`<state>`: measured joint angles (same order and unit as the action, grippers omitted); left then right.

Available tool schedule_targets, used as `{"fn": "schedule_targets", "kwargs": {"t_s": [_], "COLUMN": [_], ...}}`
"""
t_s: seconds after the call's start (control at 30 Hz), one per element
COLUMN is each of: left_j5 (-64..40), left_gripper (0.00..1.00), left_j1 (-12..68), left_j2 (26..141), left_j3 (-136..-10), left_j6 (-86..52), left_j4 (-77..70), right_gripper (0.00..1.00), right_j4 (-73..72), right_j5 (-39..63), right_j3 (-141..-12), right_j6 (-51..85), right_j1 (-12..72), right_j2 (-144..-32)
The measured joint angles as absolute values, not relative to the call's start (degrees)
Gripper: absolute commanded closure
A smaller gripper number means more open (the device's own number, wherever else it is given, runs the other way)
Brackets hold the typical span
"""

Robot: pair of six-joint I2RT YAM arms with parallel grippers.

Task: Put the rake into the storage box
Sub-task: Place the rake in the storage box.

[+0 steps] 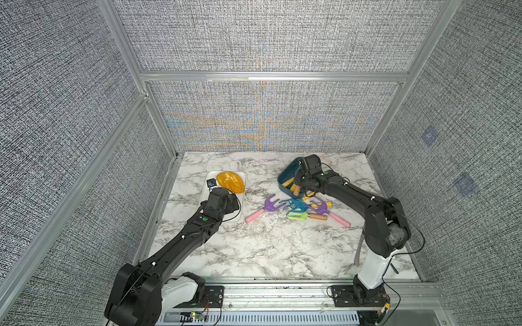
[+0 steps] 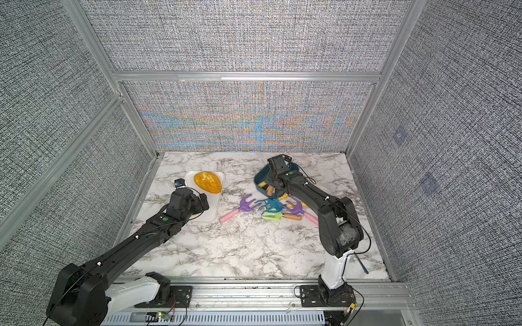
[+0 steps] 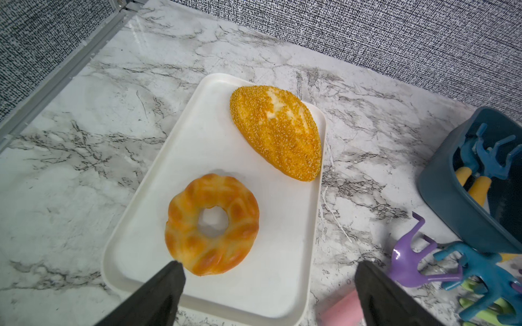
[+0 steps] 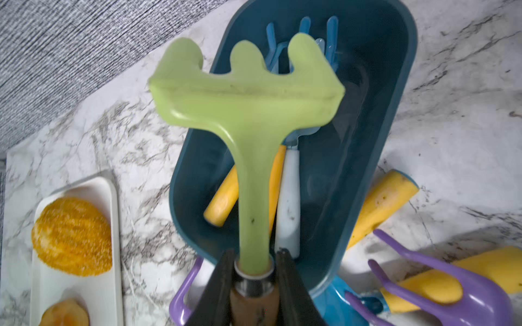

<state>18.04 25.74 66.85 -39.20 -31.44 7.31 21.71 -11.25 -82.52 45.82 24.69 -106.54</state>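
My right gripper should keep hold of the light green rake for now and move about 6 cm down and about 4 cm outward first, until its handle is inside the storage box. The brown handle (image 4: 254,305) hangs over the storage box's near rim (image 4: 323,286), so it's too early to let go.
My right gripper (image 4: 255,254) is shut on a light green rake (image 4: 245,113), gripping the metal collar where its brown wooden handle starts. The rake's head hangs over the dark teal storage box (image 4: 395,84), which stands at the back right of the table in both top views (image 1: 285,175) (image 2: 260,176). Inside the box lie blue-headed rakes (image 4: 329,34) with yellow and white handles. The left gripper (image 3: 269,265) is open above the near end of the white tray (image 3: 197,141), holding nothing.
A pile of purple, blue and green rakes (image 1: 293,210) lies in front of the box, partly under my right arm. The tray holds a seeded bread loaf (image 3: 276,132) and a ring-shaped pastry (image 3: 211,240). Fabric walls enclose the marble table.
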Motion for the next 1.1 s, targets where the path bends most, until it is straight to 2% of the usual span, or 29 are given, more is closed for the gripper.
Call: {"fn": "schedule_targets", "kwargs": {"t_s": [0.47, 0.5, 0.6, 0.63, 0.7, 0.73, 0.77, 0.83, 0.97, 1.1], "left_j5": [16.75, 16.71, 16.51, 16.45, 16.34, 16.29, 16.21, 15.46, 14.17, 11.31], "left_gripper": [0.01, 0.01, 0.01, 0.01, 0.01, 0.01, 0.01, 0.01, 0.01, 0.01], "left_j1": [25.74, 25.74, 25.74, 25.74, 25.74, 25.74, 25.74, 25.74, 25.74, 25.74], "left_j2": [68.25, 68.29, 68.47, 68.58, 68.99, 69.3, 69.54, 70.04, 71.46, 74.35], "left_j3": [-39.97, -39.97, -40.05, -40.12, -40.34, -40.47, -40.6, -40.93, -41.78, -43.62], "left_j6": [-30.83, -30.81, -30.52, -30.44, -30.44, -30.44, -30.44, -30.39, -30.15, -29.06], "left_j4": [7.4, 7.4, 7.4, 7.38, 7.38, 7.38, 7.42, 7.42, 7.44, 7.53], "right_gripper": [1.0, 0.97, 0.82, 0.69, 0.3, 0.19, 0.17, 0.07, 0.02, 0.01], "right_j4": [24.49, 24.75, 25.61, 25.85, 26.39, 26.33, 26.15, 26.04, 24.64, 21.89], "right_j5": [-12.01, -12.01, -11.97, -11.79, -11.49, -11.42, -11.38, -10.94, -9.91, -8.47], "right_j3": [-90.63, -90.72, -90.74, -90.76, -91.11, -91.33, -91.42, -91.31, -88.9, -84.12], "right_j6": [49.56, 49.65, 50.22, 50.22, 50.26, 50.11, 49.91, 49.25, 47.99, 45.91], "right_j1": [20.99, 20.99, 20.86, 20.73, 20.62, 20.6, 20.56, 20.62, 20.73, 20.71], "right_j2": [-116.49, -116.81, -117.56, -117.71, -117.75, -117.64, -117.32, -116.03, -110.98, -104.07]}}
